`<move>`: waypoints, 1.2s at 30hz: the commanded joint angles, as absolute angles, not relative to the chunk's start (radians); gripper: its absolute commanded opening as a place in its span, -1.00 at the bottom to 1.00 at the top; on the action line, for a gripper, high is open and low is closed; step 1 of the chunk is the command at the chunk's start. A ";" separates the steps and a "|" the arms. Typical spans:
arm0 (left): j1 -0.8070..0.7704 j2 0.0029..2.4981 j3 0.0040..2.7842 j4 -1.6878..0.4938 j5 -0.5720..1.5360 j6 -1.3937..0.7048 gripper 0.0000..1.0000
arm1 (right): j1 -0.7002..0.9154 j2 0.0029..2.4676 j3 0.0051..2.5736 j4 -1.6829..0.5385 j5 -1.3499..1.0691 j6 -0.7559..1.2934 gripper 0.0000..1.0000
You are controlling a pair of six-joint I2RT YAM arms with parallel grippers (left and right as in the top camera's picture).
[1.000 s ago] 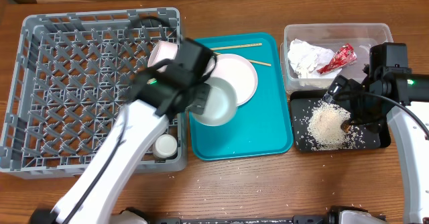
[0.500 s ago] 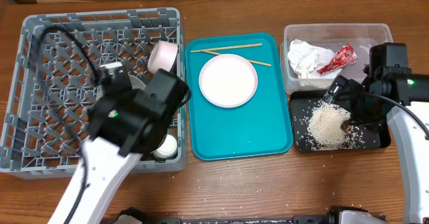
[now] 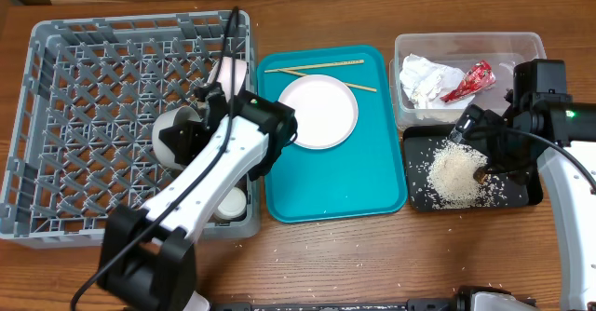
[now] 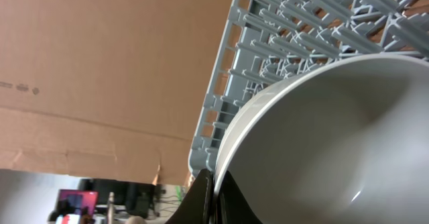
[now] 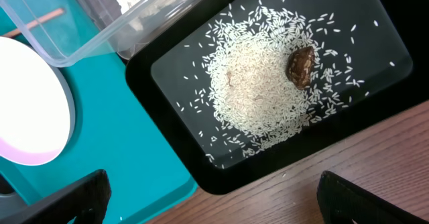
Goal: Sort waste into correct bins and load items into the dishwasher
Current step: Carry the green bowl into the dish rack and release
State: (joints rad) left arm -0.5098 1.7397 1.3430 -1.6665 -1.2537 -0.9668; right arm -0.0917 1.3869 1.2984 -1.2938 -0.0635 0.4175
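The pale bowl [image 3: 174, 136] stands short of its place at the rack side by the white cup [image 3: 230, 202], so it needs to be lowered about 5 cm next before my left gripper releases it.
My left gripper [image 3: 198, 117] is shut on the rim of a pale bowl [image 3: 176, 136], held tilted on its side over the grey dish rack [image 3: 84, 87]. In the left wrist view my gripper [image 4: 214, 198] pinches the bowl's rim [image 4: 322, 137] with the rack wall [image 4: 281, 36] behind. A pinkish bowl [image 3: 228, 76] and a small white cup [image 3: 230, 202] are in the rack. The plate [image 3: 317, 112] and chopsticks [image 3: 317, 66] lie on the teal tray. My right gripper [image 3: 484, 148] is open and empty above the black tray [image 3: 531, 192], which holds rice [image 5: 258, 83] and a brown bit [image 5: 301, 65].
The clear tub [image 3: 466, 43] at the back right holds the white napkin [image 3: 424, 78] and the red wrapper [image 3: 468, 81]. The teal tray [image 3: 335, 181] lies between the rack and the bins. Stray grains dot the wooden table near the front edge.
My left arm has swung left with the bowl, from over the teal tray to over the dish rack. The right arm has not moved.
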 commanded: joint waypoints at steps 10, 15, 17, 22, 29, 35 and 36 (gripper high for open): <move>-0.511 1.890 1.343 -1.578 -1.313 -1.055 -0.92 | -0.094 1.380 1.304 -1.287 -0.053 0.419 1.00; -0.524 1.890 1.343 -1.519 -1.276 -1.047 -0.92 | -0.094 1.380 1.304 -1.287 -0.053 0.419 1.00; -0.529 1.890 1.343 -1.495 -1.246 -1.024 -0.92 | -0.094 1.380 1.304 -1.287 -0.053 0.419 1.00; -0.532 1.890 1.343 -1.461 -1.182 -0.963 -0.92 | -0.094 1.380 1.304 -1.287 -0.053 0.419 1.00; -0.532 1.890 1.343 -1.507 -1.151 -0.912 -0.69 | -0.094 1.380 1.304 -1.287 -0.053 0.419 1.00; -0.533 1.890 1.344 -1.593 -1.126 -0.912 -0.07 | -0.094 1.380 1.304 -1.287 -0.053 0.419 1.00; -0.533 1.890 1.344 -1.605 -1.113 -0.912 -0.07 | -0.094 1.380 1.304 -1.287 -0.053 0.419 1.00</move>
State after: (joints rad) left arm -0.5285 1.8782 1.3415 -1.5867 -1.1507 -0.9169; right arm -0.0917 1.3869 1.2984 -1.2934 -0.0628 0.4183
